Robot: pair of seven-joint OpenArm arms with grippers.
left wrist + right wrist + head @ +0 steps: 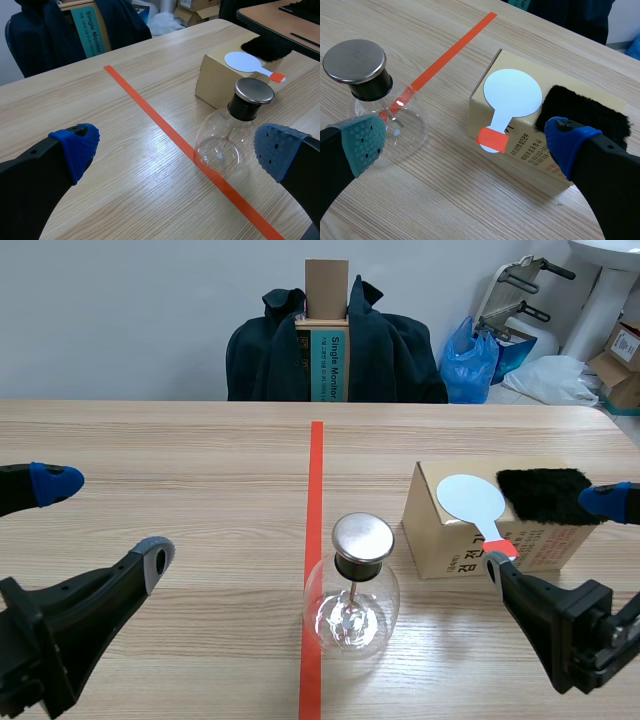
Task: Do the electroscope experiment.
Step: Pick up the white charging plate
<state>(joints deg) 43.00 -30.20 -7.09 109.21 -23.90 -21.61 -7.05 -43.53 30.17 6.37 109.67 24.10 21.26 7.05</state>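
The white round paddle has to get to the electroscope's metal cap (363, 537), so my right gripper will next grab the paddle by its orange handle tip (500, 548).
The electroscope (352, 590) is a clear glass flask with a black neck and a round metal cap; it stands on the orange tape line near the table's front (226, 135) (375, 100). To its right a small cardboard box (455, 540) carries a white round paddle (472, 500) with an orange handle tip, and a black fur pad (545, 495) beside it (512, 95) (590, 115). My left gripper (90, 530) is open at the left, empty. My right gripper (555, 530) is open just in front of the box, empty.
A chair draped with a dark jacket (335, 350) and holding a tall cardboard box stands behind the table's far edge. Bags and boxes (560, 360) lie on the floor at the back right. The tape line (315, 490) runs down the table's middle.
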